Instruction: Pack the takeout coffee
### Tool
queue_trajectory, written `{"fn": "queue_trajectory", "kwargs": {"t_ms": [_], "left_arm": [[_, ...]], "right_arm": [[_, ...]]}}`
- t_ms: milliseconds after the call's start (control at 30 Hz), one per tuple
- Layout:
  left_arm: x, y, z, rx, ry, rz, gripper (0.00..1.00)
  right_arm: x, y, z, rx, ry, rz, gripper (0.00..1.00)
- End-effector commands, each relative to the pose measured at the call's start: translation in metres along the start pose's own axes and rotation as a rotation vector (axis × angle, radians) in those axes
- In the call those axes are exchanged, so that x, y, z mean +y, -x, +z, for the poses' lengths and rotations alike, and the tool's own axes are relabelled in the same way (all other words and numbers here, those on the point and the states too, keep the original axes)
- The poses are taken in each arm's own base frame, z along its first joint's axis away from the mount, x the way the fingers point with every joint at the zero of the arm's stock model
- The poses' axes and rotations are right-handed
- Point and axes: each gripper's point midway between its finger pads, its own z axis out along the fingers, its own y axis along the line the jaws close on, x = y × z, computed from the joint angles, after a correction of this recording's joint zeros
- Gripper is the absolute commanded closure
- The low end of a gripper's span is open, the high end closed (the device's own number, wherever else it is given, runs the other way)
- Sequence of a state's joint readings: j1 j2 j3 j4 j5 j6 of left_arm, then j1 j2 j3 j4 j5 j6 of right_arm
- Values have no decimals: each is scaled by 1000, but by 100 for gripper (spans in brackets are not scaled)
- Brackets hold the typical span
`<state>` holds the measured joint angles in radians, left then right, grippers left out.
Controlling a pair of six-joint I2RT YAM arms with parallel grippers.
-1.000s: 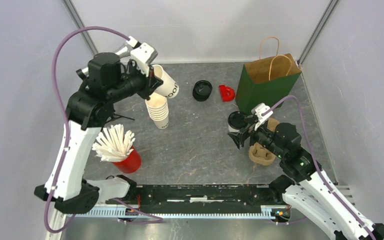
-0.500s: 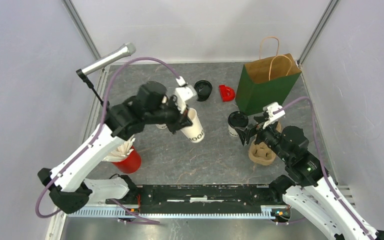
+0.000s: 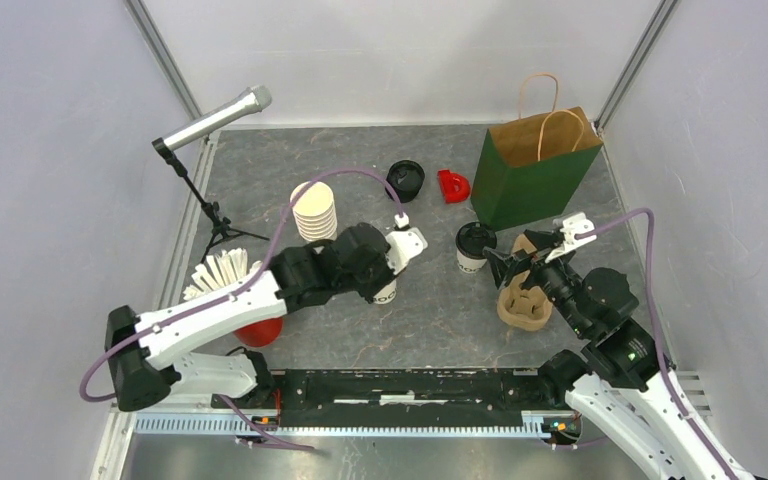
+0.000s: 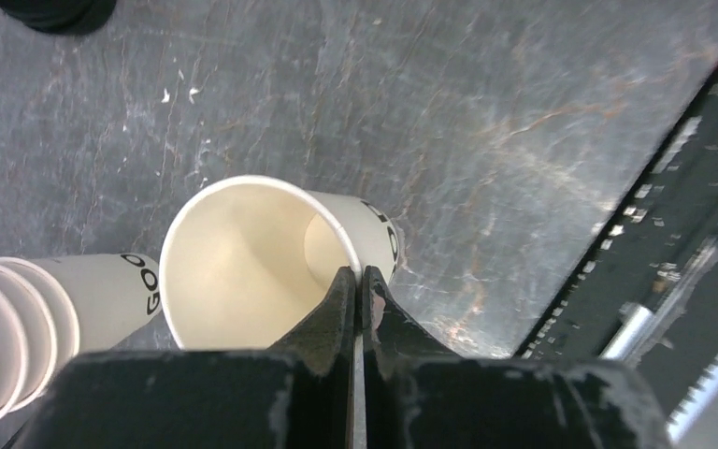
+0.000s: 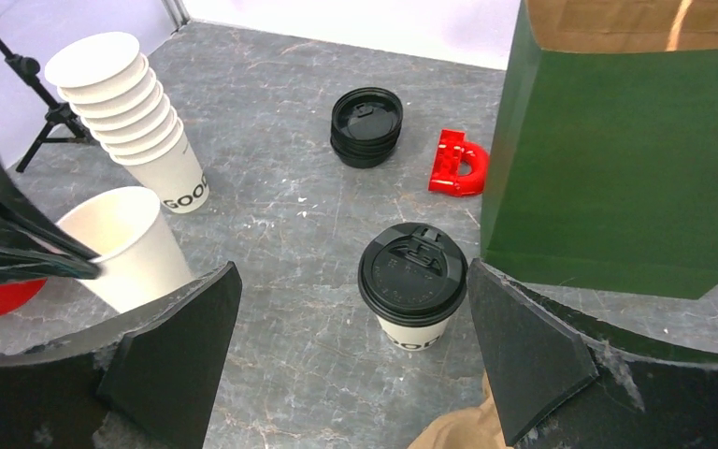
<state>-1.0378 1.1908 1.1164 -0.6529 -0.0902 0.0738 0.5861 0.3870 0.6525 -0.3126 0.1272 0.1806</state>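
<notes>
I must keep holding the lidless cream cup [image 4: 243, 262] with my left gripper: its base is tilted above the grey table, so it would drop if I let go now. I should lower it about 7 cm and move it about 2 cm to the right first, then let go.
One takeout coffee [image 3: 474, 246], a cream cup with a black lid [image 5: 413, 271], stands upright on the grey table left of the green bag. My right gripper [image 3: 508, 262] hovers open just right of it. In the right wrist view the right gripper [image 5: 352, 271] has wide jaws, and the cup sits ahead near the right finger, untouched. My left gripper [image 3: 392, 272] is shut on the rim of a lidless cream cup [image 4: 243, 262], held tilted low at the table's middle. In the left wrist view the left gripper [image 4: 356, 276] pinches the cup wall.
A stack of lidless cups [image 3: 315, 212] stands at the back left, and a red cup of white sticks [image 3: 228, 290] sits under the left arm. Black lids [image 3: 405, 180] and a red piece [image 3: 452, 185] lie at the back. A green paper bag [image 3: 535, 165] and a brown cardboard carrier [image 3: 523, 302] are at the right.
My left arm has swung from the cup stack at the back left down to the table's middle, carrying the lidless cup. The right gripper has drawn back slightly to the right.
</notes>
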Motion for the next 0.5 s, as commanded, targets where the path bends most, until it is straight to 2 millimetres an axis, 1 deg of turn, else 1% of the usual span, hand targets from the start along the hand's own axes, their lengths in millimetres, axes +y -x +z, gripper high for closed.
{"fn": "queue_trajectory", "kwargs": {"t_ms": [0, 100, 133, 200, 267, 333, 400, 467], "left_arm": [[14, 3, 22, -73, 164, -24, 97], [5, -1, 36, -103, 149, -42, 94], [2, 1, 40, -124, 140, -46, 93], [-1, -2, 49, -130, 133, -44, 93], [-4, -7, 59, -102, 137, -57, 93], [-11, -14, 68, -64, 117, -64, 91], [-19, -17, 75, -49, 82, -69, 87], [-23, -18, 78, -37, 66, -66, 81]], "right_arm": [[13, 3, 3, -22, 69, 19, 2], [12, -1, 5, 9, 60, 8, 2], [11, -1, 6, 14, 54, 7, 2], [11, 0, 7, 21, 52, 4, 2], [12, 1, 6, 15, 60, 4, 2], [14, 2, 5, 9, 70, 2, 2], [14, 2, 4, 2, 73, -4, 2], [12, 2, 2, -3, 69, -12, 2]]}}
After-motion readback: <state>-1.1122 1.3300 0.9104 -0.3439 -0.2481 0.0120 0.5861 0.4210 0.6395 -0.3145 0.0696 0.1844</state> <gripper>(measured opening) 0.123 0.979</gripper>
